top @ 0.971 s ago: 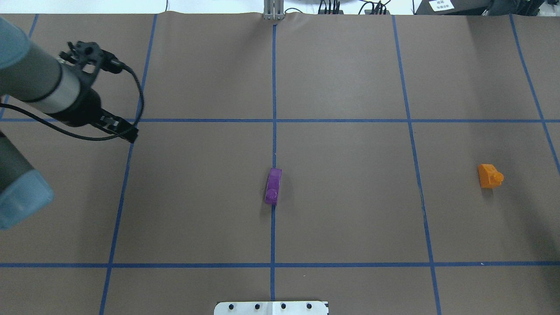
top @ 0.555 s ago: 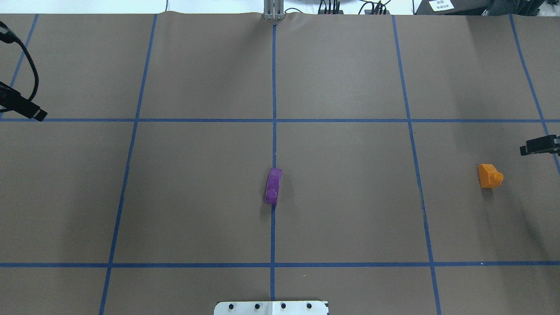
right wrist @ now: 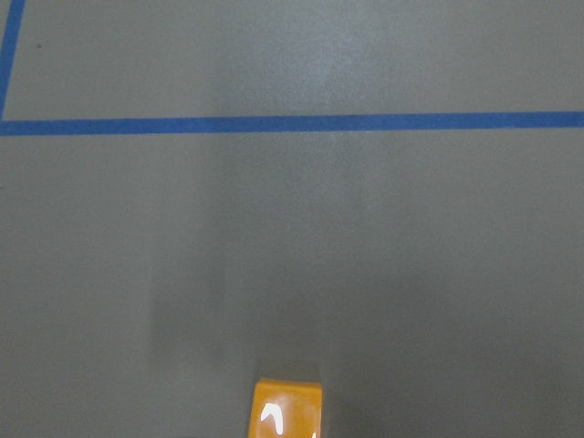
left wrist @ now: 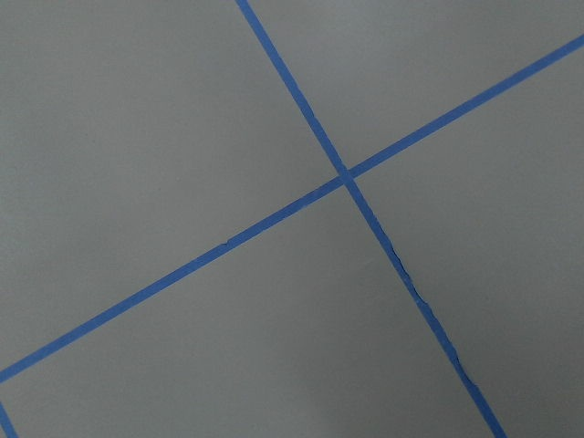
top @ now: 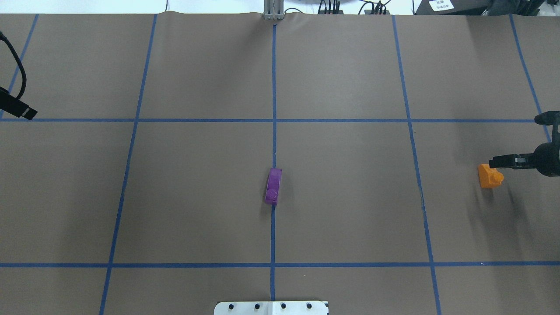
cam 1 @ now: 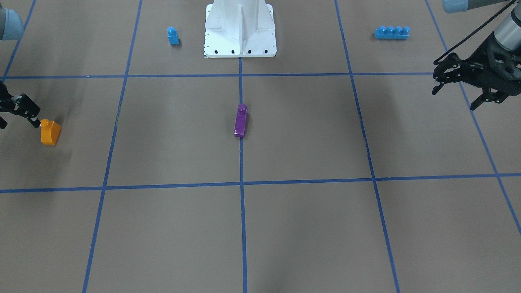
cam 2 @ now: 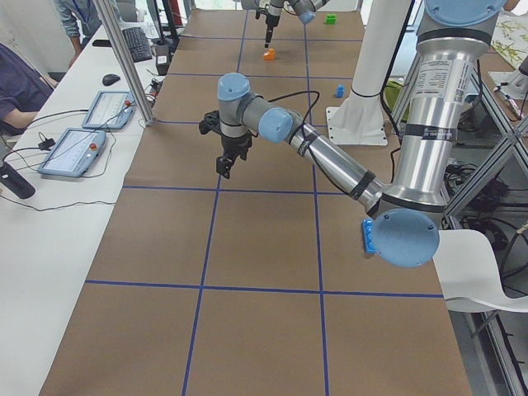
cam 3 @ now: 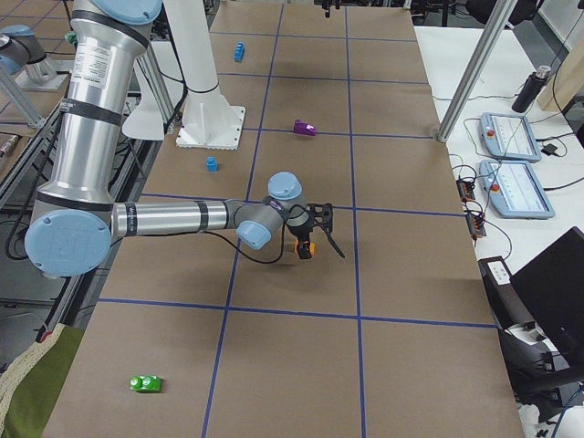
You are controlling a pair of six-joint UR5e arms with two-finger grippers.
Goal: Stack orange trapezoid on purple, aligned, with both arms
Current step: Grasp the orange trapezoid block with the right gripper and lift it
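Note:
The right gripper grabs the orange trapezoid by its studded end (cam 1: 47, 124) next, to stack the trapezoid on the purple block (cam 1: 240, 123).
The orange trapezoid (top: 489, 176) sits stud up at the right of the table, and also shows in the front view (cam 1: 50, 132) and at the bottom of the right wrist view (right wrist: 287, 408). The purple block (top: 273, 186) lies on the centre tape line (cam 1: 241, 120). My right gripper (cam 1: 18, 121) is open and empty just beside the orange block, with one finger (top: 503, 161) reaching over its far edge. My left gripper (cam 1: 454, 97) is open and empty, raised at the table's far left, well away from the purple block. Only one of its fingers (top: 19, 109) shows in the overhead view.
A small blue one-stud block (cam 1: 173, 36) and a long blue four-stud brick (cam 1: 392, 32) lie either side of the white pedestal (cam 1: 240, 28). A green block (cam 3: 146, 383) lies near the right end. Blue tape lines grid the brown table.
My left arm has pulled back to the left edge of the overhead view. My right gripper has come in from the right edge and moved down beside the orange block. Blocks have not moved.

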